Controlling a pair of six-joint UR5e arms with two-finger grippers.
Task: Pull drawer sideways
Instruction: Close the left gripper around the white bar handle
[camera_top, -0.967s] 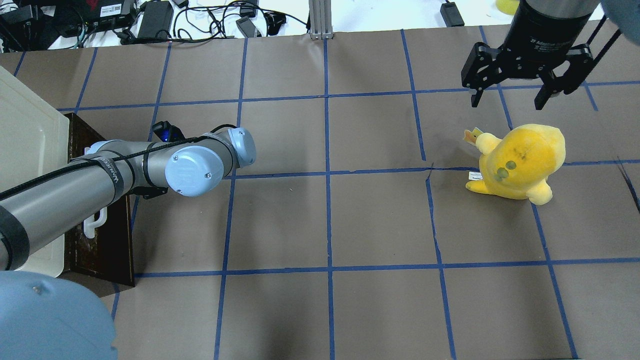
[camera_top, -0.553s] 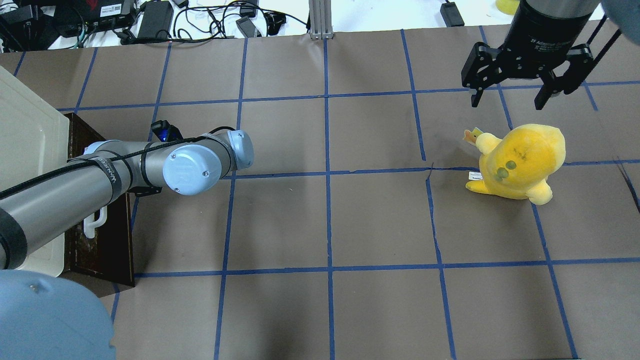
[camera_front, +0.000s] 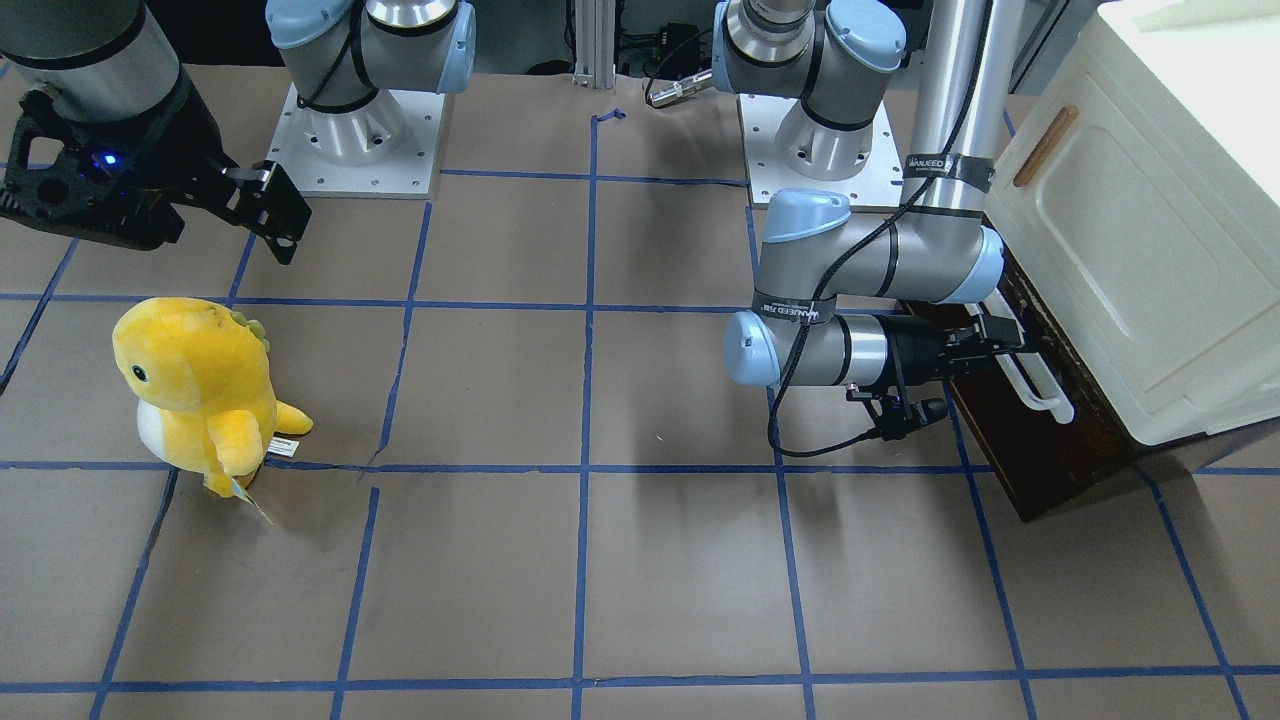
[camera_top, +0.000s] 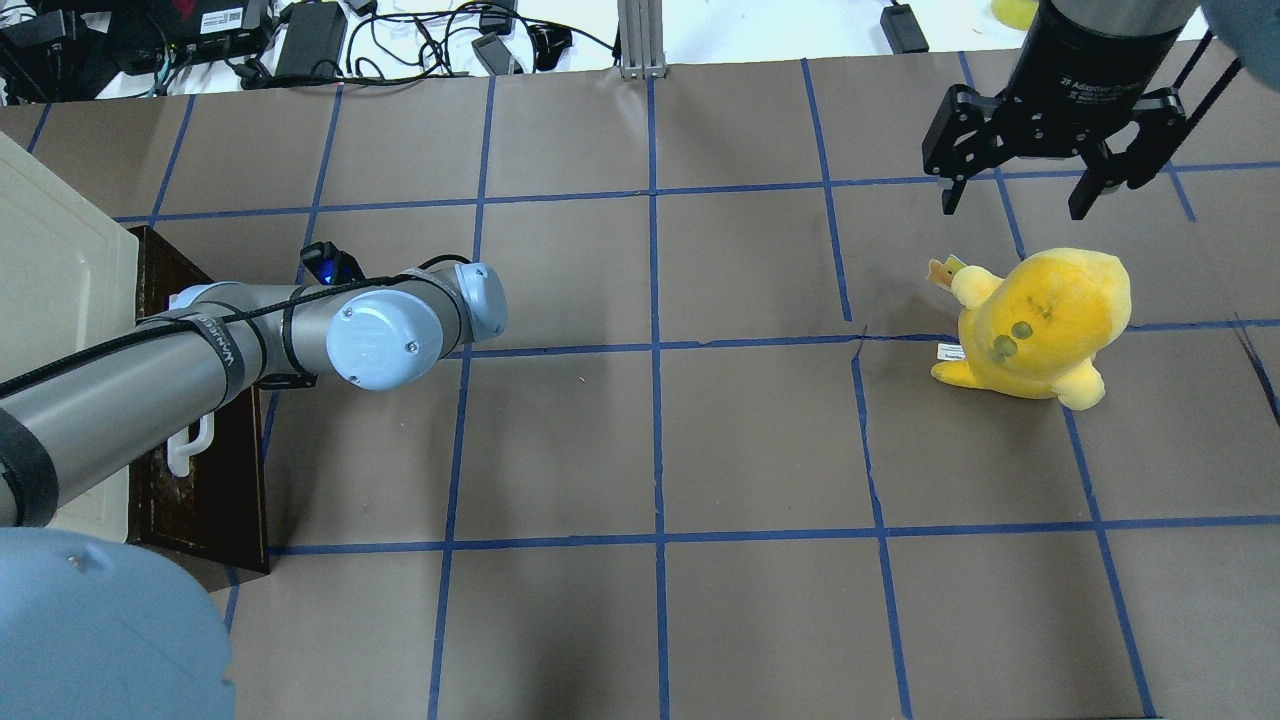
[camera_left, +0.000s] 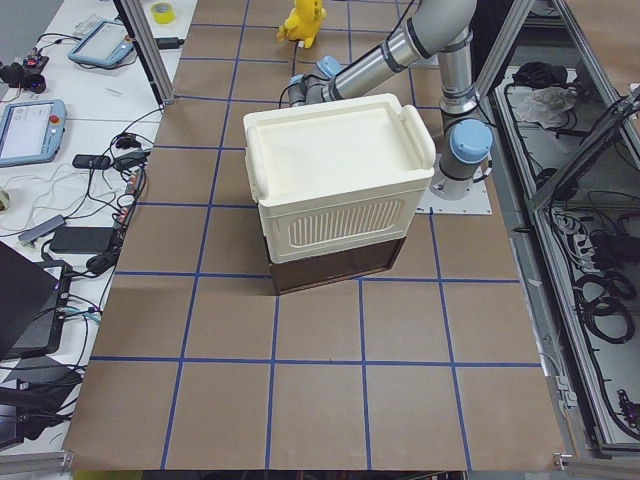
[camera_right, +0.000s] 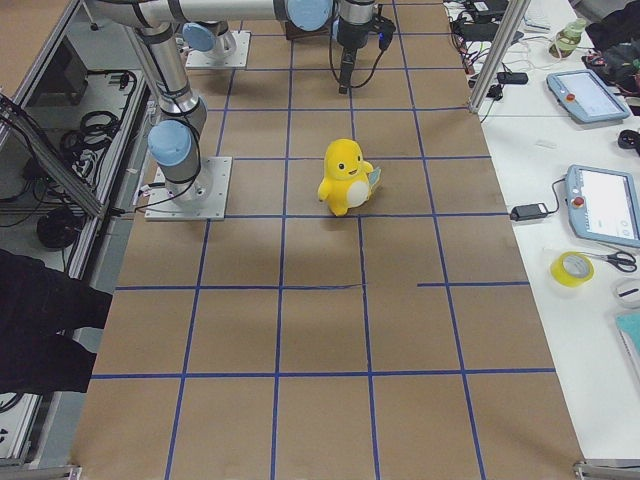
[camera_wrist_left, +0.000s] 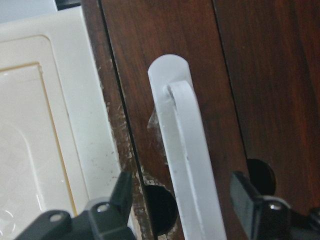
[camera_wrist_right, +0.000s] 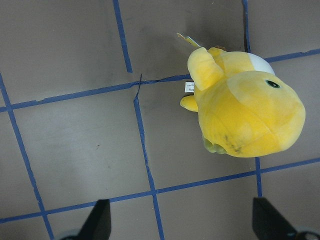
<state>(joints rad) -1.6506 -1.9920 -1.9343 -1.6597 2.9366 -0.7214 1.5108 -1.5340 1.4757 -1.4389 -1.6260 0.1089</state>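
Note:
I need to grab the handle by its raised white bar (camera_wrist_left: 196, 160) with my left gripper next. The bar is narrow enough for my fingers, while the drawer front is wide and flat.
The dark-brown drawer (camera_front: 1040, 450) sits under the cream cabinet (camera_front: 1150, 230), with its long white bar handle (camera_front: 1038, 388) facing the table. In the left wrist view the handle (camera_wrist_left: 187, 160) runs between my left gripper's two fingers (camera_wrist_left: 122, 192), with a gap on each side. My left gripper (camera_front: 1012, 342) is open around the handle's middle. In the overhead view the drawer front (camera_top: 205, 490) and handle (camera_top: 190, 445) show, but the forearm hides the left gripper. My right gripper (camera_top: 1012, 207) is open and empty, high over the far right of the table.
A yellow plush toy (camera_top: 1040, 320) stands on the table below the right gripper and also shows in the right wrist view (camera_wrist_right: 245, 115). Cables and power bricks (camera_top: 310, 40) lie beyond the table's far edge. The table is brown paper with blue tape lines (camera_top: 655, 345).
My left arm has shifted a little to the left, toward the drawer front. The drawer and the right arm have not moved.

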